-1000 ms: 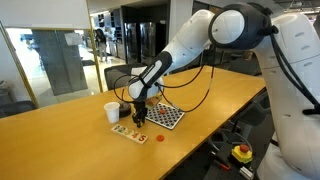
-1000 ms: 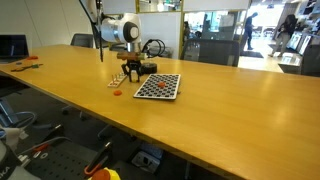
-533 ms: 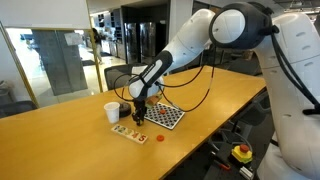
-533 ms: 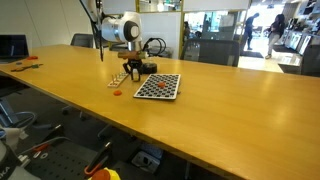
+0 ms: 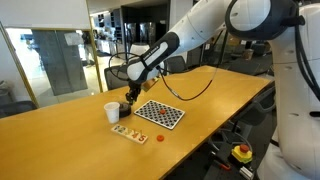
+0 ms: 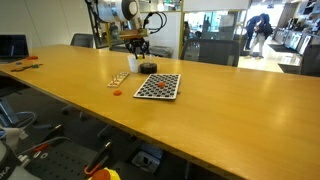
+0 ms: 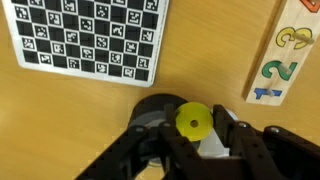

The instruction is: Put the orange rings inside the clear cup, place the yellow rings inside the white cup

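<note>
The yellow ring is above the black round container's edge and would drop short if the gripper opened now, so the robot's gripper needs to keep holding the ring and move about 7 cm outward until it is over the white cup.
In the wrist view my gripper (image 7: 193,123) is shut on a yellow ring (image 7: 192,121), held flat between the black fingers (image 7: 232,133). Beneath it lie the black round container and a patch of the white cup (image 7: 213,146). In both exterior views the gripper (image 5: 130,97) (image 6: 137,47) hangs just above the white cup (image 5: 112,112) (image 6: 132,63) and the black round container. One orange ring (image 5: 160,138) (image 6: 116,93) lies on the table near the front.
A checkered board (image 5: 160,114) (image 6: 158,86) (image 7: 88,38) lies beside the white cup and the black round container. A wooden number board (image 5: 128,131) (image 6: 119,79) (image 7: 284,52) sits in front of them. Cables trail behind the arm. The table edge is near the orange ring.
The arm has risen from the number board and swung over to the white cup and the black round container, carrying the yellow ring. The jaws closed a little further at the start.
</note>
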You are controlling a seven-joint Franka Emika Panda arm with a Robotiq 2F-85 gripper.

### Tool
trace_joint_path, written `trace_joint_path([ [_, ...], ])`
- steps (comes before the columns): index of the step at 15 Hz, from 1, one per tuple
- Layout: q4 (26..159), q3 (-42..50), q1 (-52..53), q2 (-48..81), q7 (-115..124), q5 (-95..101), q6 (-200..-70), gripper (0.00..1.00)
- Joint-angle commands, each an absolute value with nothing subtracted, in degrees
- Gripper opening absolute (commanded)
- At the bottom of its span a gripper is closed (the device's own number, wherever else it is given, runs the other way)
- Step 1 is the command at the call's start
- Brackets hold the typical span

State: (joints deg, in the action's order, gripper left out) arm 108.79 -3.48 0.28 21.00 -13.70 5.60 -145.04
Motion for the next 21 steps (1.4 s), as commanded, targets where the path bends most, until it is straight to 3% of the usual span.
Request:
trace_joint_path([
  [1, 104.79, -4.96, 1.12, 21.93, -16.12, 5.48, -145.97, 0.20],
  [18, 88.31, -11.04, -0.51, 34.60, -28.46, 2.00, -141.87, 0.20],
  [19, 87.41, -11.19, -0.70, 35.14, -28.97, 1.75, -140.14, 0.29],
  [20, 86.78, -11.27, -0.86, 35.59, -29.33, 1.47, -138.95, 0.67],
  [21, 86.40, -11.14, -0.94, 35.75, -29.41, 1.39, -137.96, 0.68],
])
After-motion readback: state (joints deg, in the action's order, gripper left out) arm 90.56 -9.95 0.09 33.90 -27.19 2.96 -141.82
